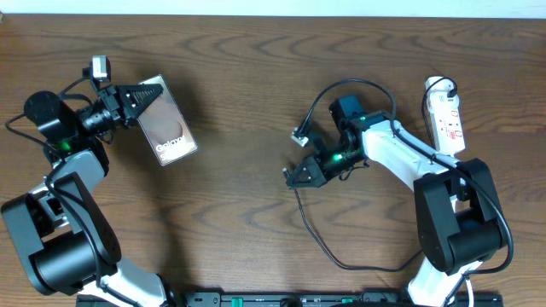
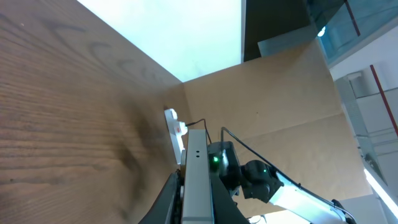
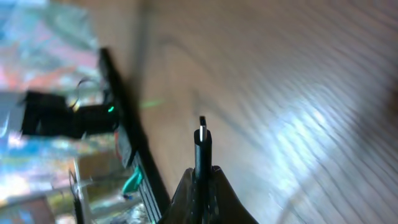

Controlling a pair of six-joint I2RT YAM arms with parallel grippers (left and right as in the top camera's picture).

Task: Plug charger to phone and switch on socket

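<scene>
I need to keep holding the plug with my right gripper: the charger plug sticks out sideways above the wooden table, so it would fall if I opened now. I should lower it about 7 cm and move it about 7 cm to the right first, then let go.
The phone (image 1: 168,128) is a silver-grey slab with white "Galaxy" lettering, held tilted at the far left of the table. My left gripper (image 1: 143,92) is shut on its upper edge; in the left wrist view its grey edge (image 2: 198,180) runs between the fingers (image 2: 194,208). My right gripper (image 1: 296,175) at the table's middle is shut on the charger plug (image 3: 202,144), whose tip points left toward the phone. The thin black charger cable (image 1: 317,243) loops down toward the front edge. The white socket (image 1: 447,118) lies at the far right and shows in the left wrist view (image 2: 176,129).
A dark rail (image 1: 281,298) runs along the table's front edge. A second black cable (image 1: 341,87) arcs over the right arm. Wooden tabletop (image 1: 256,102) lies between the two grippers.
</scene>
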